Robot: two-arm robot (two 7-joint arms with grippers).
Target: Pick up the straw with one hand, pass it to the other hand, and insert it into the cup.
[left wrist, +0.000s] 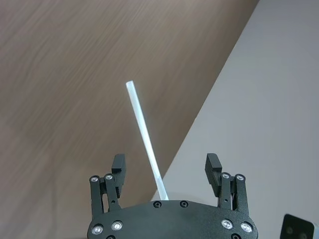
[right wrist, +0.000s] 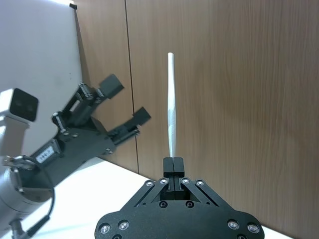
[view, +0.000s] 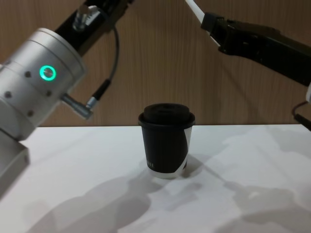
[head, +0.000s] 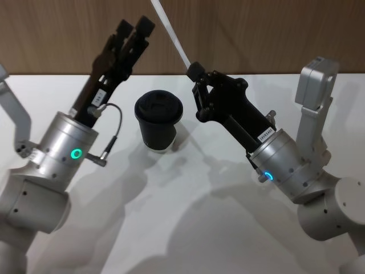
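I next need to grab the straw with my left gripper by its bare upper part (head: 165, 24) (right wrist: 171, 102), while my right gripper's closed fingers cover the straw's lower end.
My right gripper (head: 194, 72) is raised above the table, shut on the lower end of the white straw (head: 169, 29). The straw slants up and away to the left from it. In the right wrist view the straw (right wrist: 172, 104) stands straight out of the closed right gripper (right wrist: 173, 162). My left gripper (head: 135, 25) is open and held high, its tips close to the straw's upper part. In the left wrist view the straw (left wrist: 144, 137) runs between the spread fingers (left wrist: 118, 164) without touching them. The black lidded cup (head: 158, 120) stands upright on the table below and between both grippers, also in the chest view (view: 166, 141).
The white table (head: 182, 228) stretches around the cup, with a brown wooden wall (head: 239, 28) behind it. Both silver arm joints, the left (head: 63, 151) and the right (head: 285, 160), hang over the table's near sides.
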